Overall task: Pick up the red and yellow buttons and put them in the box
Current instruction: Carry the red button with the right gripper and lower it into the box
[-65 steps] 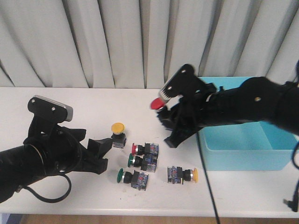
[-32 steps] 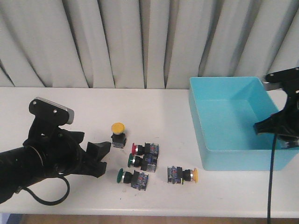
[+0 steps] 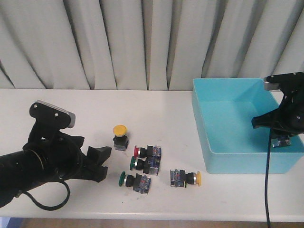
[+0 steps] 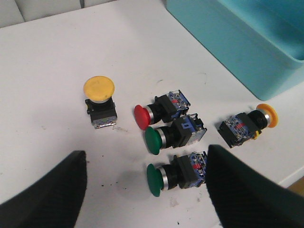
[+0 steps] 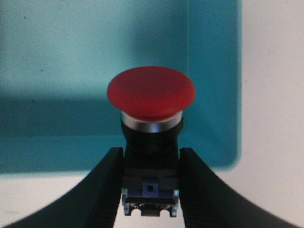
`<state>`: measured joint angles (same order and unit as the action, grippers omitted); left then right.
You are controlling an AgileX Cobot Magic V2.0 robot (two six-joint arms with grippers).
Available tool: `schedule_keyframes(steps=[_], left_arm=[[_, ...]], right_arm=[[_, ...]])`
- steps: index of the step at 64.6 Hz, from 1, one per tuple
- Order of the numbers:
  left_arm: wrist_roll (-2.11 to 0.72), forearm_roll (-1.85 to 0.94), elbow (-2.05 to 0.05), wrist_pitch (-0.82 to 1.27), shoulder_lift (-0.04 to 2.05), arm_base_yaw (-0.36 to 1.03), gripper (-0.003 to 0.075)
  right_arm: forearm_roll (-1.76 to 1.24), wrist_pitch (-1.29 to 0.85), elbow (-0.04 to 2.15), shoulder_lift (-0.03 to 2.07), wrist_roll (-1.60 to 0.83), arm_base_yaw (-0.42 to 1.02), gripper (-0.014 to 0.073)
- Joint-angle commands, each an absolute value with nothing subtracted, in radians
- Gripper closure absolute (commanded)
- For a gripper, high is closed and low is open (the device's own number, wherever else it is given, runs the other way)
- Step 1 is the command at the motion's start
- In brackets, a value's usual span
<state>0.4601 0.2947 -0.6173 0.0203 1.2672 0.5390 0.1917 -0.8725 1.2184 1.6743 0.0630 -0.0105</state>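
The red button's base (image 3: 284,141) is still above the bottom of the light-blue box. My right gripper needs to lower the button farther into the box before it lets go.
The red button (image 5: 151,92), with its wide mushroom cap and black body, is clamped between my right gripper's (image 5: 151,183) fingers. It hangs over the right end of the light-blue box (image 5: 71,57). From the front, the right gripper (image 3: 283,135) is above the box's (image 3: 237,156) right part, and the red button's base (image 3: 284,141) shows below it. The yellow button (image 3: 119,137) stands upright on the table left of centre. My left gripper (image 3: 98,163) is open, well above the table just left of the cluster. From the left wrist, the yellow button (image 4: 99,90) lies ahead of the open left gripper (image 4: 147,190).
A cluster lies between the yellow button and the box: two green-capped switches (image 4: 159,140) (image 4: 156,173), a small red-headed switch (image 4: 141,117) and a small yellow-headed switch (image 4: 266,114). The box's near wall (image 4: 247,52) is close by. A curtain hangs behind the table.
My right arm has swung from the table's middle to over the box's right end, carrying the red button. The left gripper has shifted slightly down and stays open.
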Motion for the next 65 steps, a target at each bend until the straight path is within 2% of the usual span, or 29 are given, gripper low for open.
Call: schedule_keyframes(steps=[1, 24, 44, 53, 65], left_arm=[[0.460, 0.291, -0.644, -0.032, 1.241, 0.543, 0.0197], [0.460, 0.291, -0.644, -0.021, 1.241, 0.543, 0.0197], [0.460, 0.291, -0.644, -0.019, 1.241, 0.543, 0.0197], [0.460, 0.291, -0.644, -0.019, 1.241, 0.543, 0.0197], [0.460, 0.291, -0.644, -0.019, 1.241, 0.543, 0.0197]], right_arm=[[0.193, -0.845, 1.307, 1.699, 0.046, -0.018, 0.0352], [0.194, -0.850, 1.470, 1.937, 0.022, -0.018, 0.0349], [0.178, -0.851, 1.490, 2.018, 0.010, -0.018, 0.0340], [0.174, -0.853, 1.490, 2.023, 0.008, -0.018, 0.0285], [0.174, -0.849, 1.490, 2.023, 0.000, -0.018, 0.0169]])
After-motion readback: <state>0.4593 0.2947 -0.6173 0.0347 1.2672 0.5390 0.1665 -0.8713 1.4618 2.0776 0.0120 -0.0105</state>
